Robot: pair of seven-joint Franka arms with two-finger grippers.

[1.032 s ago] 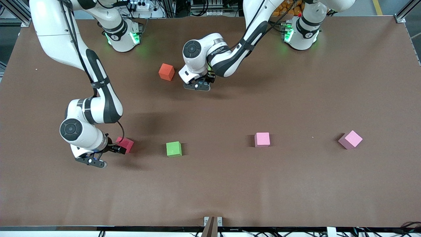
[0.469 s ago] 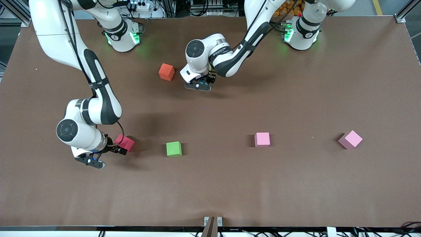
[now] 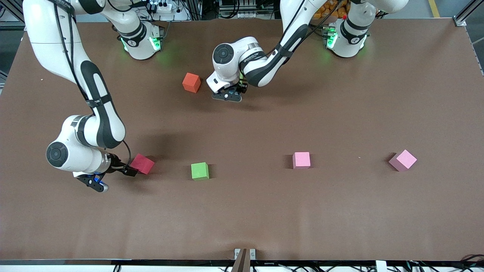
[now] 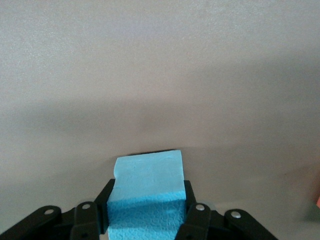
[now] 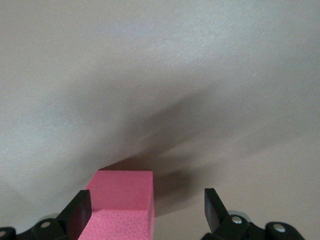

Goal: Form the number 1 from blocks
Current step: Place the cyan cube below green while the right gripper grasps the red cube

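My right gripper should move about 5 cm across, toward the red block, and lower about 2 cm before it closes. One finger is over the red block's edge (image 5: pixel 120 190) in the right wrist view, so my fingers would miss if they closed now.
My left gripper (image 3: pixel 236 91) hangs low over the table beside the orange cube and is shut on a light blue block (image 4: pixel 147 190). The hand hides that block in the front view. My right gripper (image 3: pixel 130 170) is open at the red block (image 3: pixel 142 164), low by the table. In the right wrist view the red block (image 5: pixel 120 205) sits partly behind one of the fingers, which covers its edge, with a wide gap to the other. A green block (image 3: pixel 199 170) lies beside the red one. A pink block (image 3: pixel 301 159) and another pink block (image 3: pixel 403 160) lie toward the left arm's end.
An orange cube (image 3: pixel 191 82) rests near the robots' bases, right beside the left hand. The brown table (image 3: pixel 242 211) is bare between the block row and the front edge. A small metal bracket (image 3: pixel 244 254) sits at the middle of that edge.
The right arm's hand has drawn back toward the right arm's end of the table, uncovering more of the red block. The left hand crept slightly toward the bases, still gripping.
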